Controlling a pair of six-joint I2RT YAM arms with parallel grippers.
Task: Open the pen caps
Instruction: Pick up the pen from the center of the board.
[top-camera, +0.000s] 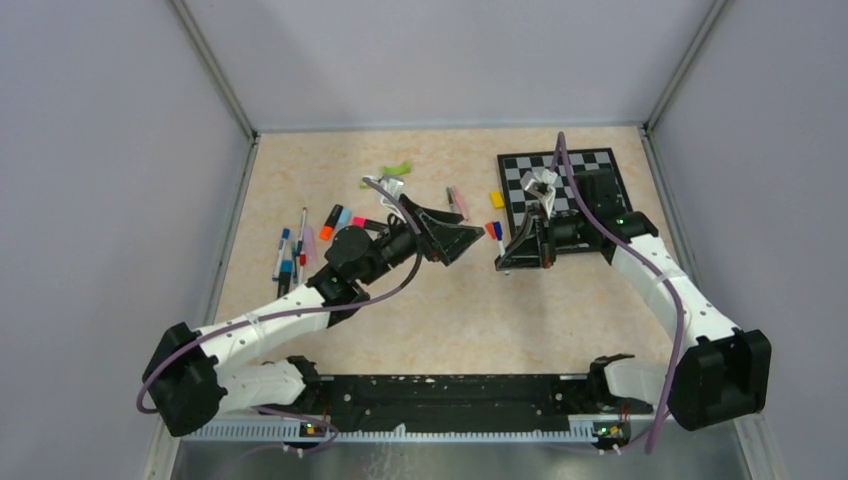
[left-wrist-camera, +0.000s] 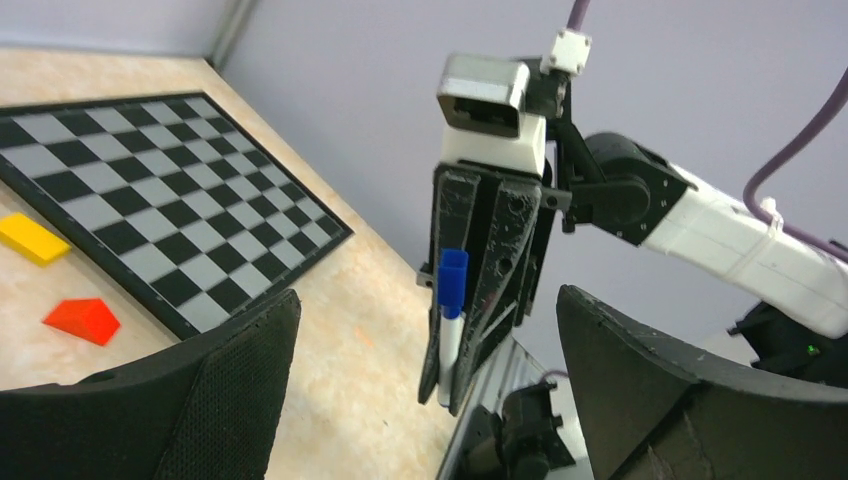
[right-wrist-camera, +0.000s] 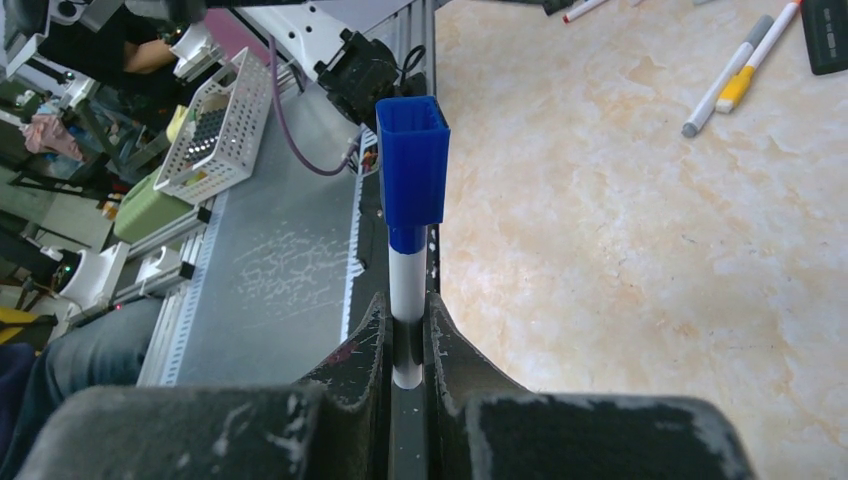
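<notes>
I will reach for the pen's blue cap (top-camera: 498, 235) (left-wrist-camera: 452, 280) and grab it with my left gripper to pull it open. The pen's white body is left to my right gripper.
My right gripper (top-camera: 512, 254) (right-wrist-camera: 407, 305) is shut on the white barrel of a pen (right-wrist-camera: 406, 285) (left-wrist-camera: 452, 345). The pen's blue cap (right-wrist-camera: 412, 170) (left-wrist-camera: 452, 280) (top-camera: 498, 235) is on and sticks out past the fingertips, towards the left arm. My left gripper (top-camera: 468, 240) (left-wrist-camera: 428, 300) is open wide and empty, facing that cap from a short way off. Several more capped pens (top-camera: 290, 252) lie at the table's left. An orange cap (top-camera: 327, 232), a cyan cap (top-camera: 343, 216) and a pink cap (top-camera: 358, 222) lie beside them.
A checkerboard mat (top-camera: 590, 165) (left-wrist-camera: 150, 190) lies at the back right. A yellow block (top-camera: 496, 199) (left-wrist-camera: 35, 240), a red-orange wedge (left-wrist-camera: 82, 320), green curved pieces (top-camera: 398, 167) and a loose pen (top-camera: 456, 203) lie mid-table. Two pens (right-wrist-camera: 735, 80) lie beyond.
</notes>
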